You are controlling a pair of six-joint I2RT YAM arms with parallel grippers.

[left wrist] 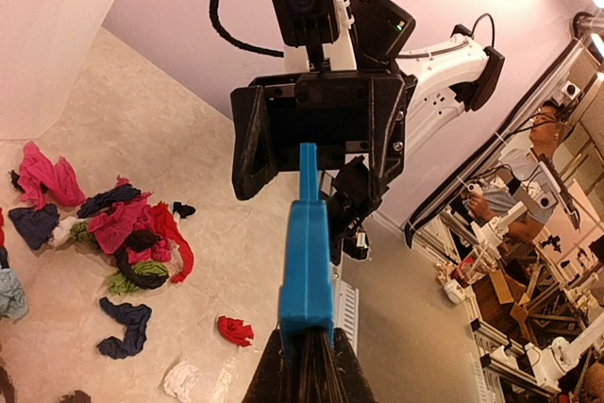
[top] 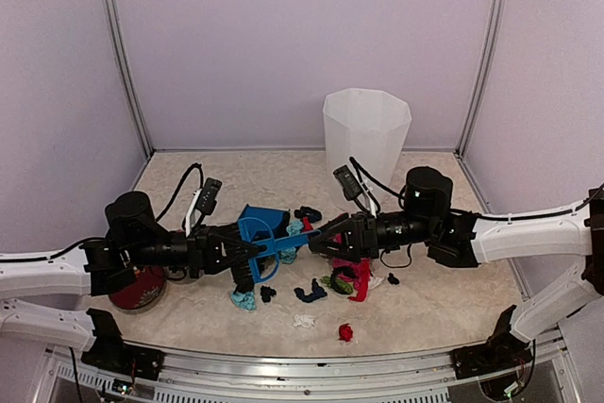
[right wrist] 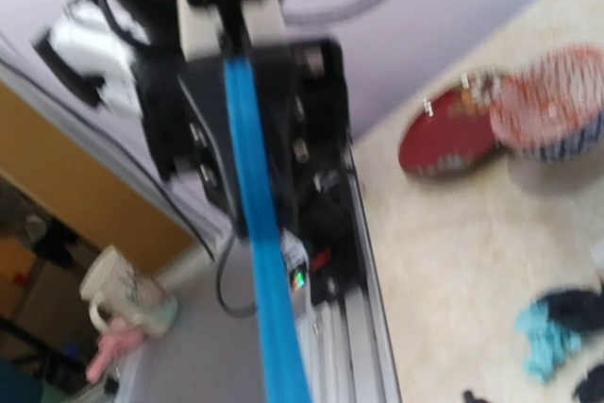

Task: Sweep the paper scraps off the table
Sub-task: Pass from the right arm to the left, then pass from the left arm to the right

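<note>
The blue brush needs its bristle end free to sweep the paper scraps, so my right gripper will next grab it by its handle's tip point(top: 311, 236) point(right wrist: 287, 384).
My left gripper point(top: 250, 254) is shut on the bristle end of a blue brush point(top: 283, 245), held level above the table point(top: 425, 309). The brush handle point(left wrist: 307, 261) points at my right gripper point(left wrist: 311, 153), whose jaws stand open on either side of the handle's tip without pinching it. In the blurred right wrist view the blue handle point(right wrist: 260, 252) runs up to the left gripper. A blue dustpan point(top: 260, 224) sits just behind the brush. Paper scraps point(top: 349, 280) in pink, red, green and black are heaped under the right gripper, with a red scrap point(top: 346, 332), a white one point(top: 304, 321) and a teal one point(top: 243, 299) lying apart.
A tall white faceted bin point(top: 366, 129) stands at the back, right of centre. A red plate point(top: 137, 290) lies under the left arm, and a patterned bowl point(right wrist: 552, 106) is beside it. The metal frame edge point(top: 311, 365) runs along the near side.
</note>
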